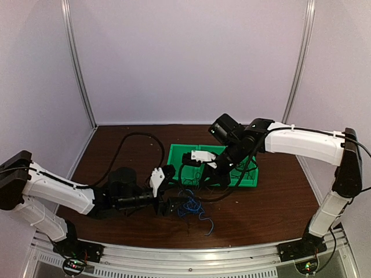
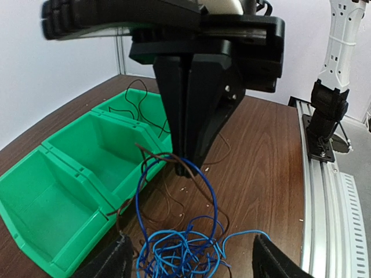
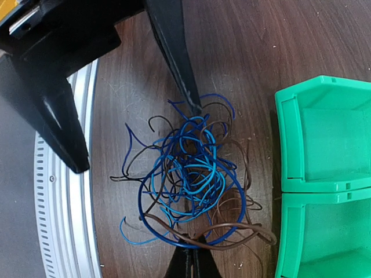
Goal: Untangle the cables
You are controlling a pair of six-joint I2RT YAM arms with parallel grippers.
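My left gripper would miss the dark blue loop beyond its open fingers if it closed now, so it should first move about 4 cm down and about 3 cm to the right.
The cables are a fist-sized tangle of light blue, dark blue and brown wires on the brown table, in front of the green bin. They also show in the top view and the left wrist view. My right gripper points down at the far side of the tangle, shut on a dark blue loop and a brown wire; it also shows in the left wrist view and the top view. My left gripper is open, its fingers either side of the dark blue loop in the left wrist view; it also shows in the top view.
A green bin with several compartments stands just behind the tangle; in the left wrist view a thin dark wire lies in its far compartment. The aluminium rail runs along the table's near edge. Small crumbs dot the wood.
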